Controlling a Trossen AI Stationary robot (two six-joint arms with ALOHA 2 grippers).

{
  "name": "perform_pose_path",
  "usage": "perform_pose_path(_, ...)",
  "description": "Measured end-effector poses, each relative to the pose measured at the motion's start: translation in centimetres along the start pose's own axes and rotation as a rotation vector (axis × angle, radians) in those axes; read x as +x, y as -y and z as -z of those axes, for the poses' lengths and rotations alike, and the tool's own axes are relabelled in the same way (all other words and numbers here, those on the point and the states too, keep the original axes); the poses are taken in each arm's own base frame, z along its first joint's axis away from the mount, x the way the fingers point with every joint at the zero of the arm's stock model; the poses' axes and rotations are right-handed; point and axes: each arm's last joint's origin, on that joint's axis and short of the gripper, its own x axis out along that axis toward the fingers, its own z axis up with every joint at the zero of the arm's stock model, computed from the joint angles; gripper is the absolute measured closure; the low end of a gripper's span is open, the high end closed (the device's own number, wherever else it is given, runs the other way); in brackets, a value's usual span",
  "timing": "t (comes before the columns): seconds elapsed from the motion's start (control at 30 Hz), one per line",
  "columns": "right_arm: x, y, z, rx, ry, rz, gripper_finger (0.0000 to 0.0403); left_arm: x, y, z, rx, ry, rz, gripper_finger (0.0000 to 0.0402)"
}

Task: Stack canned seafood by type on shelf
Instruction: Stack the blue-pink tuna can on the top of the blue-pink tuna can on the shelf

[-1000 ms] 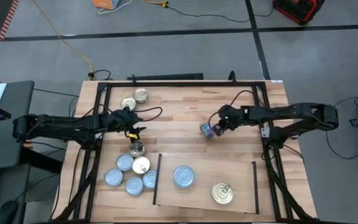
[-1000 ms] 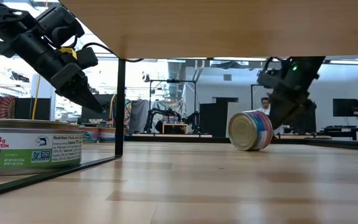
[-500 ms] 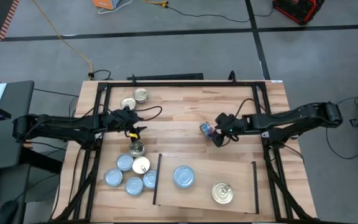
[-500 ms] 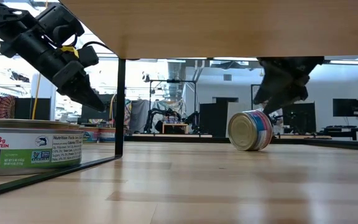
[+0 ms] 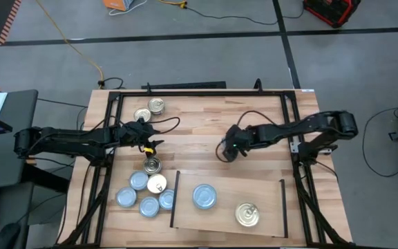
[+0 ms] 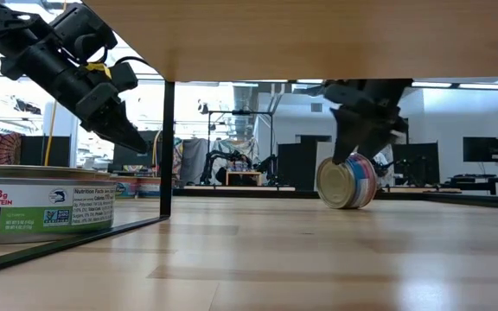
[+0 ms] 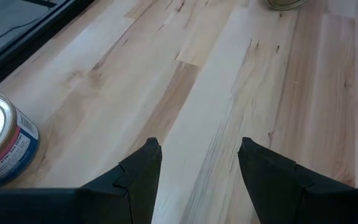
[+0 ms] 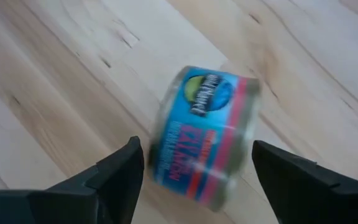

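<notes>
This salmon can needs to be stacked with the can's type on the shelf (image 5: 226, 181). My right gripper needs to grab it by its two flat ends next.
A blue-and-pink labelled can (image 8: 204, 137) stands on its edge on the tabletop, mid-table. My right gripper (image 8: 197, 180) hangs over it, open, with one finger on each side of the can (image 6: 348, 181). My left gripper (image 5: 148, 145) waits open and holds nothing, just beyond a gold-lid can (image 5: 152, 164). The shelf (image 5: 226, 181) lies at the near edge and bears a silvery-blue-lid can (image 5: 204, 196) and a gold-lid can (image 5: 247, 214). Several more cans (image 5: 144, 194) sit to the left of the shelf. My right gripper comes at the can from above, slanting down, with its fingers (image 8: 120, 180) beside the can's two flat faces. Whether either finger touches the can I cannot tell. The can's rim rests on the table.
Two more cans (image 5: 150, 109) sit near the far left corner. A black frame (image 5: 199, 93) runs around the tabletop, and black strips (image 5: 174, 200) stand along the shelf's short sides. Bare wood (image 5: 206, 121) lies between the two arms.
My right gripper has moved toward the table's left edge, from beside the can to over it, and has opened. The can has stayed on its edge in the same place.
</notes>
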Motion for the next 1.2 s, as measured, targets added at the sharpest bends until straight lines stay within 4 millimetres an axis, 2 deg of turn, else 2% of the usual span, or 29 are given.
perform_pose_path(0.2,1.3,-0.8,-0.7,-0.001,-0.036,0.034,0.0081,0.0,0.0,0.2,-0.005,-0.015,0.003,0.0196)
perform_pose_path(0.47,2.5,0.0,-0.9,0.015,-0.077,0.085,0.0087,0.0,0.0,0.3,-0.012,-0.033,0.005,0.0196)
perform_pose_path(0.6,2.5,0.1,-0.9,-0.028,-0.076,0.082,0.0125,0.0,0.0,0.3,-0.013,-0.031,0.005,0.0196)
perform_pose_path(0.73,2.4,-0.2,-0.9,-0.124,-0.070,0.071,0.0193,0.0,0.0,0.3,-0.013,-0.029,0.005,0.0196)
perform_pose_path(0.9,2.3,-0.5,-1.0,-0.263,-0.052,0.051,0.0194,0.0,0.0,0.2,-0.014,-0.022,0.013,0.0196)
perform_pose_path(1.0,1.6,-0.2,-0.9,-0.332,-0.058,0.052,0.0194,0.0,0.1,0.2,0.013,-0.024,0.041,0.0196)
perform_pose_path(1.07,0.4,0.2,-1.1,-0.357,-0.040,0.061,0.0194,0.0,0.2,0.1,0.035,-0.015,0.064,0.0196)
perform_pose_path(1.2,-3.4,0.4,-1.3,-0.462,0.121,0.124,0.0194,-0.2,0.3,-1.2,0.048,0.075,0.100,0.0196)
